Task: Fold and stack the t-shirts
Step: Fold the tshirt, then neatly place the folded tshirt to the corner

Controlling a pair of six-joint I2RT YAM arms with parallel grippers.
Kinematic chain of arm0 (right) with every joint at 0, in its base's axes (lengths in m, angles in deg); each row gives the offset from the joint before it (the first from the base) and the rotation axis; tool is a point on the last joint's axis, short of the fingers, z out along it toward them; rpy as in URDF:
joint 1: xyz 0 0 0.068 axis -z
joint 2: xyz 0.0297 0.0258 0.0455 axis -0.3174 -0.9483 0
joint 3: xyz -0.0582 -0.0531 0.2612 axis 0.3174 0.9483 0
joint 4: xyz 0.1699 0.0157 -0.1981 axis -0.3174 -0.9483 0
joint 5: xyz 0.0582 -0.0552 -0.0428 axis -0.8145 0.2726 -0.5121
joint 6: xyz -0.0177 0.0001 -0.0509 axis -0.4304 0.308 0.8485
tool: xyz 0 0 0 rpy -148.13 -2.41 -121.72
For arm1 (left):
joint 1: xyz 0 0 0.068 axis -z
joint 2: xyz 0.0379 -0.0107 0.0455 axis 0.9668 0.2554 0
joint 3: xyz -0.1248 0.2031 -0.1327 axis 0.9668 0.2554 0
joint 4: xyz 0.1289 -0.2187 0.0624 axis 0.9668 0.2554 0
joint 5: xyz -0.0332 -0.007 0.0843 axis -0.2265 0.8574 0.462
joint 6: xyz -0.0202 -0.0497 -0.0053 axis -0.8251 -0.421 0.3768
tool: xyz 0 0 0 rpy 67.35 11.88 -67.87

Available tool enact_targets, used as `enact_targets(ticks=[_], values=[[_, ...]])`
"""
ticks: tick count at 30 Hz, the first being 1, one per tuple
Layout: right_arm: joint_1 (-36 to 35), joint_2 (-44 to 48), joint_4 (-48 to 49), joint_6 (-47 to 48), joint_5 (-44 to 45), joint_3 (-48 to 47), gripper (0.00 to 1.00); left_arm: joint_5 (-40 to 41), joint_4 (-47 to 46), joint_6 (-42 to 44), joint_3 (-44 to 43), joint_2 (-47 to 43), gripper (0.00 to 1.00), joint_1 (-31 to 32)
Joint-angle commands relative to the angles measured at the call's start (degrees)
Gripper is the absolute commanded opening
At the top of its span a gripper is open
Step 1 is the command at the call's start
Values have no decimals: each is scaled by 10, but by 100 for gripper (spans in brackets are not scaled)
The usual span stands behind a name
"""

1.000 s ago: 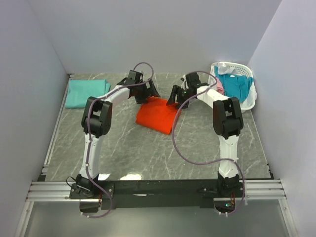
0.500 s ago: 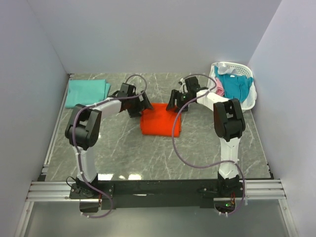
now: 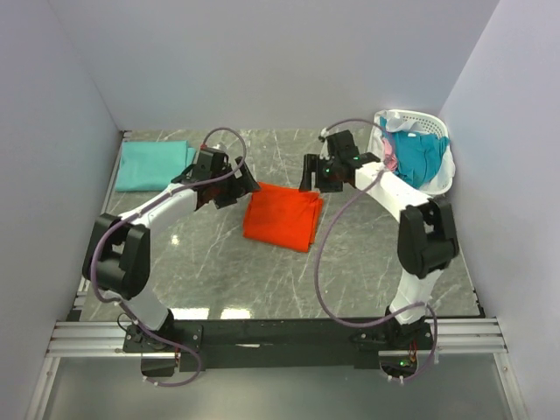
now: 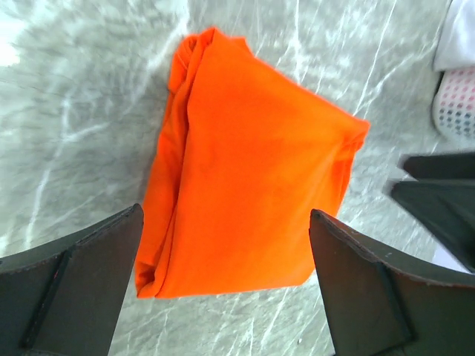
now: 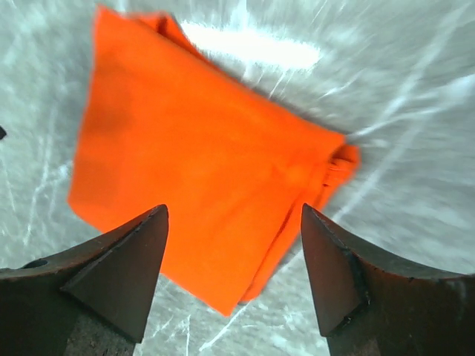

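My left gripper next takes hold of the folded orange t-shirt mid-edge, on the side facing the mint-green t-shirt (image 3: 154, 164), to stack it there.
A bright orange t-shirt (image 3: 283, 216) lies folded into a rectangle on the marble table, and it fills the left wrist view (image 4: 245, 185) and the right wrist view (image 5: 200, 178). My left gripper (image 3: 245, 185) hovers just left of it, jaws wide open and empty. My right gripper (image 3: 308, 172) hangs above the shirt's far right corner, open and empty too. A folded mint-green t-shirt (image 3: 154, 164) rests at the far left. Teal-blue (image 3: 416, 150) and pink (image 3: 388, 157) t-shirts sit crumpled in the basket.
The white slotted basket (image 3: 448, 175) stands at the far right corner against the wall. Purple cables loop off both arms. Walls close in the table on the left, back and right.
The left arm has swung back to the left, off the orange t-shirt, and the right gripper has lifted away. The shirt has shifted and turned a little and now lies free.
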State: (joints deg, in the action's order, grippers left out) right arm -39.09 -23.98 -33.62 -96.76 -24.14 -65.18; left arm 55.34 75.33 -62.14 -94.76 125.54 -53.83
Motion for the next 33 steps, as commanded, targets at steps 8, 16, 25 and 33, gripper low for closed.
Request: enact_targets(ticks=[8, 16, 25, 33], values=[[4, 293, 65, -61, 200, 157, 82, 51, 36, 13, -8, -4, 99, 2], [13, 456, 61, -89, 281, 266, 87, 32, 42, 36, -55, 77, 100, 2], [16, 496, 35, -88, 286, 288, 89, 27, 40, 37, -72, 126, 99, 19], [19, 522, 42, -86, 281, 303, 95, 13, 43, 32, -76, 165, 91, 38]])
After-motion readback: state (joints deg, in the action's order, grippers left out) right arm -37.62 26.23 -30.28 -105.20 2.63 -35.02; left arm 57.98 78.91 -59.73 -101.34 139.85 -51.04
